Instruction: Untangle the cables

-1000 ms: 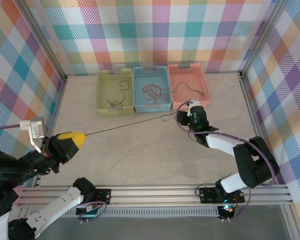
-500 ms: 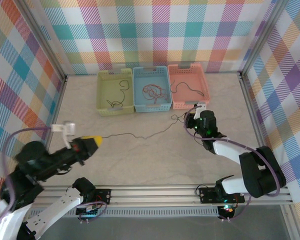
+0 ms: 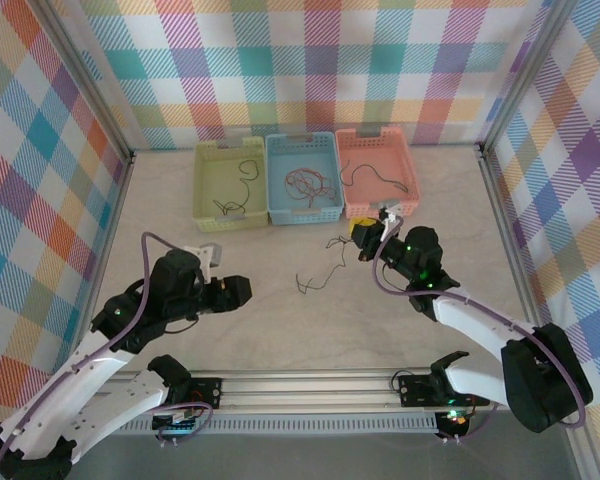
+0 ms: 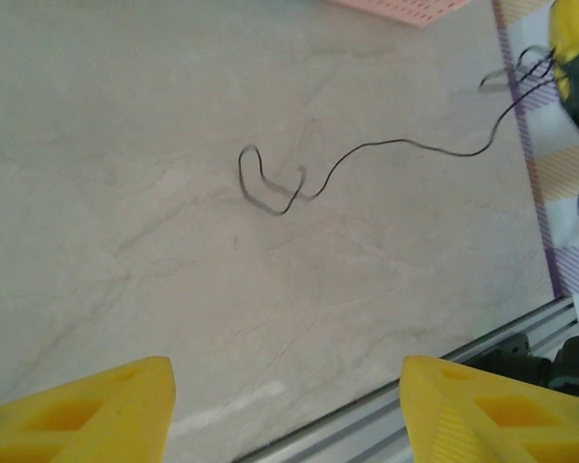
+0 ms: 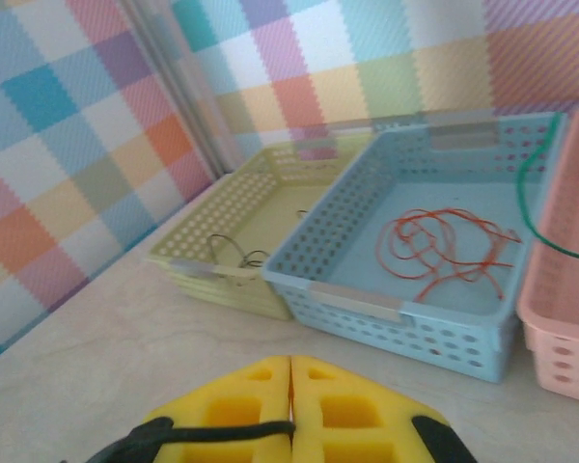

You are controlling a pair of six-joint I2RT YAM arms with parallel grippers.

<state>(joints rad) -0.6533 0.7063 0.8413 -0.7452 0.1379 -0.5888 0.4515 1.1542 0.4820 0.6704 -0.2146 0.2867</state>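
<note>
My left gripper grabs the black cable's slack strand (image 3: 333, 271) (image 4: 388, 142) between its loose end and the tangle at my right gripper next, to pull it untangled.
A thin black cable (image 3: 320, 275) lies slack and curly on the table, in the left wrist view (image 4: 270, 188) too. One end runs up into my right gripper (image 3: 363, 232), which is shut on it just in front of the baskets; the strand crosses its yellow fingers (image 5: 212, 431). My left gripper (image 3: 232, 292) stands open and holds nothing, left of the cable's loose end, with its fingertips (image 4: 77, 410) wide apart over bare table. A red-orange cable (image 5: 449, 246) is coiled in the blue basket (image 5: 405, 318). A green cable (image 5: 536, 193) hangs in the pink basket (image 5: 560, 367).
Three baskets stand in a row at the back: yellow-green (image 3: 202, 185) with a dark cable (image 3: 245, 170), blue (image 3: 305, 215) and pink (image 3: 410, 170). Checked walls and metal posts close in the table (image 3: 280, 320). A metal rail (image 3: 310, 385) runs along the near edge.
My left gripper has opened, let go of the black cable and swung right toward the middle. The cable, taut before, now lies slack in curls. My right gripper has shut on its other end.
</note>
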